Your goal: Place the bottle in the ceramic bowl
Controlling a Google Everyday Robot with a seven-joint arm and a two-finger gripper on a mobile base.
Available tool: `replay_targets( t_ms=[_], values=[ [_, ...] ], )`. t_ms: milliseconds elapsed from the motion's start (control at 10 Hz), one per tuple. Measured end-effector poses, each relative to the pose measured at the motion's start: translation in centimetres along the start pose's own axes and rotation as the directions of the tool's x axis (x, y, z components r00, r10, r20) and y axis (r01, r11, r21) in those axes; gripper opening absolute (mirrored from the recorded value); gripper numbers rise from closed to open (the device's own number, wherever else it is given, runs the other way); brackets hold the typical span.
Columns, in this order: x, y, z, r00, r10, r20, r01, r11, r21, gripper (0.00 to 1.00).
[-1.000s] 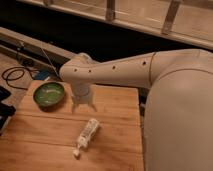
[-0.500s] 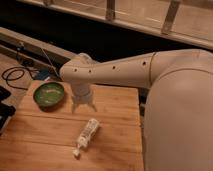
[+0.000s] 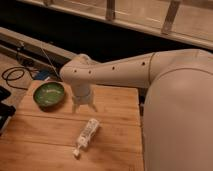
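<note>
I will place the bottle in the ceramic bowl point(image 3: 49, 94) next, so I will grab the bottle by its base end, opposite the cap.
The bottle point(image 3: 87, 133) lies on its side on the wooden table point(image 3: 45, 140), cap pointing to the near left. The ceramic bowl point(image 3: 49, 94), green and round, sits at the table's far left. My gripper point(image 3: 84, 107) hangs from the white arm above the table, between the bowl and the bottle, a little beyond the bottle's far end. Its fingers point down and stand apart with nothing between them.
The white arm point(image 3: 145, 75) reaches in from the right and its bulky body fills the right side. A black cable point(image 3: 15, 76) lies on the floor beyond the table's left. A dark object point(image 3: 4, 112) sits at the left edge.
</note>
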Motion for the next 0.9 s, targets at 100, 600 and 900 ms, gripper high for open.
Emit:
replay_targets(
  t_ms=[100, 600, 900],
  values=[
    [0.1, 0.1, 1.4, 1.0, 0.0, -0.009, 0.0, 1.0, 0.012, 0.65],
    [0.2, -1.4, 10.3, 0.993, 0.045, -0.109, -0.04, 0.998, 0.048, 0.65],
    [0.4, -2.7, 12.7, 0.984, 0.089, -0.156, -0.082, 0.995, 0.05, 0.65]
  ],
)
